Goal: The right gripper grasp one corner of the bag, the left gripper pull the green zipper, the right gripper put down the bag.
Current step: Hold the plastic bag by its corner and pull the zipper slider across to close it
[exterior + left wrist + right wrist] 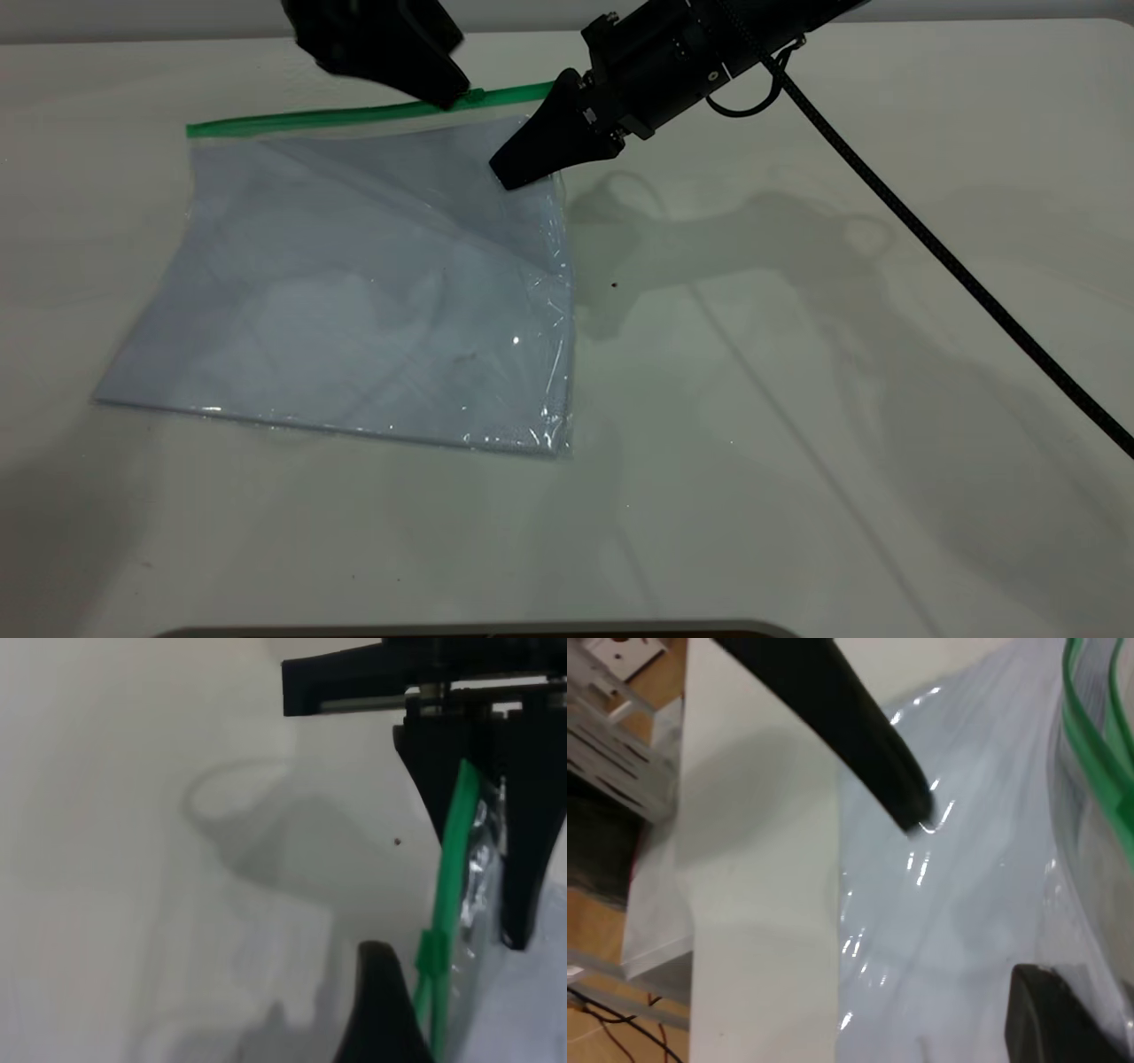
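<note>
I will next pull the zipper, so my left gripper will grab the zipper along the bag's green edge [308,121] by its slider tab [476,94].
The bag [354,292] lies on the white table [797,443], white sheets inside. The green zipper [337,115] runs along its far edge, with the slider tab [476,94] near the right end. My left gripper [454,93] is open at the slider. In the left wrist view one finger [381,1010] stands right beside the tab [431,952]; the strip splits in two on the near side of the tab. My right gripper [509,173] is shut on the bag's far right corner. Its jaws straddle the zipper edge [456,833], and bag film [966,930] lies between its fingertips [917,815].
The right arm's black cable [930,239] trails across the table's right side. A small dark speck [614,285] lies just right of the bag. The table edge and rig frame [620,753] show in the right wrist view. A dark rim [478,629] lines the front edge.
</note>
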You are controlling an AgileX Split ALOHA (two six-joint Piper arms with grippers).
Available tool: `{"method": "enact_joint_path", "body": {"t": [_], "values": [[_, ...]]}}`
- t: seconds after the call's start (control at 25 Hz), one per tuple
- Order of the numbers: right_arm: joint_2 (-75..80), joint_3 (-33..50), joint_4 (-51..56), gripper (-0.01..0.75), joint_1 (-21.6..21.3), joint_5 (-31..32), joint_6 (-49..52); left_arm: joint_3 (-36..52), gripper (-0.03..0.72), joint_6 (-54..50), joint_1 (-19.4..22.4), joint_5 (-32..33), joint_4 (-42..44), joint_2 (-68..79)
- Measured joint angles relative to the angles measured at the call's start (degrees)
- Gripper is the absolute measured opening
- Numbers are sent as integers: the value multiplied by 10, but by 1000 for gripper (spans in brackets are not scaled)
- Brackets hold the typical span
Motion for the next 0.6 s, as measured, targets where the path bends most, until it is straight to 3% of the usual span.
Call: {"method": "enact_joint_path", "body": {"t": [0.4, 0.6], "values": [[0, 0, 0, 34, 0, 17, -1, 0, 585, 45, -2, -2, -66, 22], [0, 0, 0, 34, 0, 18, -1, -1, 504, 47, -3, 1, -72, 22]]}}
